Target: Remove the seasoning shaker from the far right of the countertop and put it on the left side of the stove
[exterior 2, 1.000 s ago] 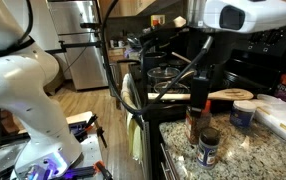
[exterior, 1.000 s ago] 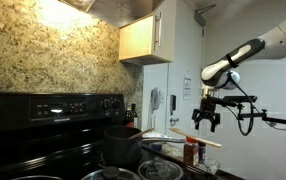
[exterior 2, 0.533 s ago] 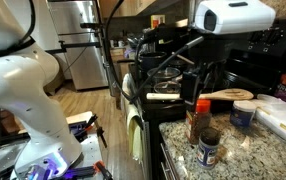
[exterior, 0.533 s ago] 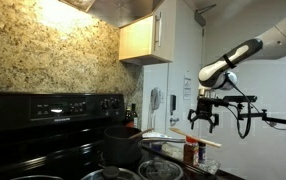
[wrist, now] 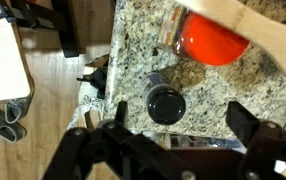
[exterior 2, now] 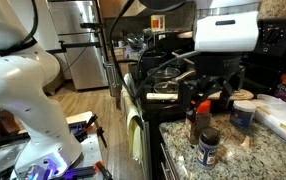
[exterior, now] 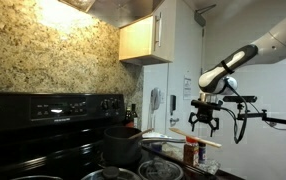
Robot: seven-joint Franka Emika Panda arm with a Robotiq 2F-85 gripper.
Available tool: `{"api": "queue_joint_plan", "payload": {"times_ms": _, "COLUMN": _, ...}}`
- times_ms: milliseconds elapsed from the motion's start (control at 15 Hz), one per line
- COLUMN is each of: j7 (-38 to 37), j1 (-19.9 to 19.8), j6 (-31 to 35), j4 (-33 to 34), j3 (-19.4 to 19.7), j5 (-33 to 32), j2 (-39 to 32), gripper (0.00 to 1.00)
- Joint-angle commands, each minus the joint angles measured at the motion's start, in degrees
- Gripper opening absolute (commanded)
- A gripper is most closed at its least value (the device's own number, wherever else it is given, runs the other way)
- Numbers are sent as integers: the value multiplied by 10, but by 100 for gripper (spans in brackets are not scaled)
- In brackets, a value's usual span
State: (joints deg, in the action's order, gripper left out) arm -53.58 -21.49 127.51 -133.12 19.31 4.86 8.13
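Note:
My gripper still has to reach the seasoning shaker and grab it around its dark lid from above. The shaker's base then stays free to set it upright on the stove [exterior: 53, 125].
The seasoning shaker [exterior 2: 209, 148] is a short bluish jar with a dark lid. It stands on the speckled granite countertop [exterior 2: 253, 150] near the front edge. In the wrist view the seasoning shaker [wrist: 166, 104] shows its round black lid from above. My gripper [exterior 2: 215, 98] hangs open above the counter, over the jar and apart from it. In the wrist view the gripper [wrist: 181, 125] is empty, and the lid lies in the gap between its fingers [wrist: 245, 120]. The stove [exterior: 53, 125] is black with a knobbed back panel.
A taller red bottle [wrist: 208, 38] stands close beside the shaker, with a wooden spoon [wrist: 253, 30] lying over it. A black pot [exterior: 123, 145] sits on the cooktop. A small round tub [exterior 2: 243, 113] rests further along the counter. The counter edge drops to a wood floor [wrist: 53, 120].
My gripper has come down a little and shifted across to hang over the shaker and red bottle. Its jaws stay open. The shaker has not moved.

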Motion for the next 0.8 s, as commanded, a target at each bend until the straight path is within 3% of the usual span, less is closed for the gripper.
{"api": "queue_joint_plan", "payload": {"times_ms": 0, "j7": -93, "j1": -19, "j6": 30, "j4": -10, "j3": 1, "j5": -3, "j2": -11, "gripper": 100}}
{"api": "queue_joint_plan", "payload": {"times_ms": 200, "j7": -164, "j1": -19, "j6": 63, "j4": -18, "j3": 2, "j5": 8, "j2": -26, "gripper": 100}}
{"api": "queue_joint_plan", "payload": {"times_ms": 733, "j7": -206, "j1": -7, "j6": 99, "j4": -22, "j3": 6, "j5": 12, "j2": -60, "gripper": 100}}
